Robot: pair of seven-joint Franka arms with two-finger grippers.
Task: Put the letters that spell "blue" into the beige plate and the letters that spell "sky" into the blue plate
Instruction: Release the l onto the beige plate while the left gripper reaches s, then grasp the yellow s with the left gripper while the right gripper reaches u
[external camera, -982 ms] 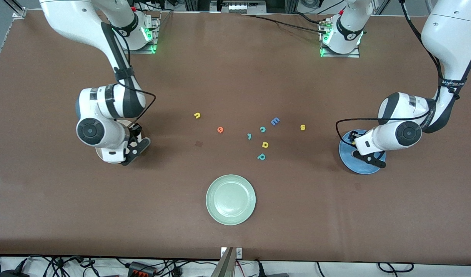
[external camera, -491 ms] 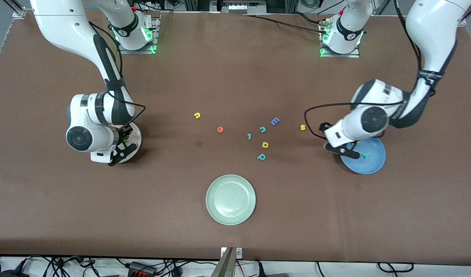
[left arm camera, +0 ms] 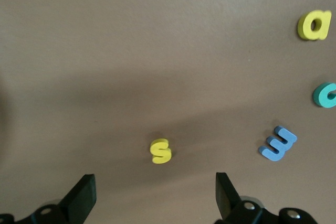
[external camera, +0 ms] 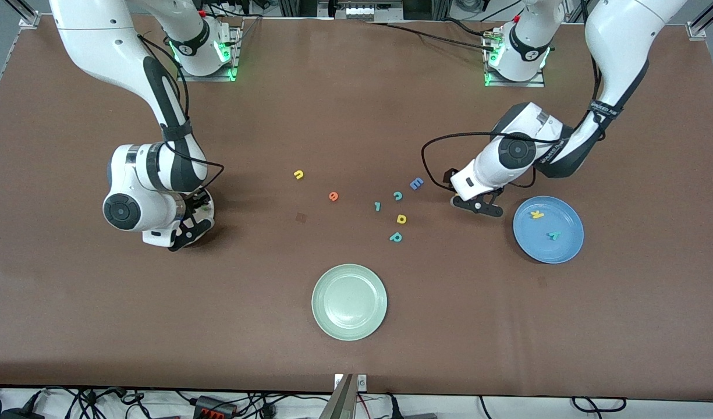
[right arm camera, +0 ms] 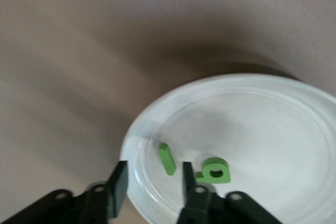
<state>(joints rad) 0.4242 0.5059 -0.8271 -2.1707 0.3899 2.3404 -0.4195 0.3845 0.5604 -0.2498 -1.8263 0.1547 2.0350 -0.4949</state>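
My left gripper's fingers stop short of the yellow s, so closing now would miss it. The left gripper should move down about 5 cm toward it first, as the next move.
The blue plate (external camera: 560,247) holds a yellow k (external camera: 536,215) and a teal y (external camera: 553,235). My left gripper (external camera: 477,206) hangs open over the table between that plate and the loose letters. In the left wrist view the gripper (left arm camera: 155,203) has the yellow s (left arm camera: 160,150) lying just ahead of its spread fingers (left arm camera: 83,199). My right gripper (external camera: 188,228) is over the beige plate (external camera: 208,209) and hides most of it. In the right wrist view this gripper (right arm camera: 154,182) is open with nothing between its fingers. The light-green l (right arm camera: 167,158) and the green b (right arm camera: 214,170) lie in the plate (right arm camera: 273,124). The yellow u (external camera: 298,174) and the orange e (external camera: 333,196) lie on the table.
A pale green plate (external camera: 349,301) sits nearer the front camera, mid-table. A blue m (external camera: 416,184), teal c (external camera: 398,195), small teal l-like piece (external camera: 378,206), yellow a-shaped letter (external camera: 401,219) and teal p (external camera: 396,237) are scattered mid-table. A cable loops beside the left wrist.
My left arm has left the blue plate and moved over the yellow s, uncovering the k and y. My right gripper has opened over the beige plate.
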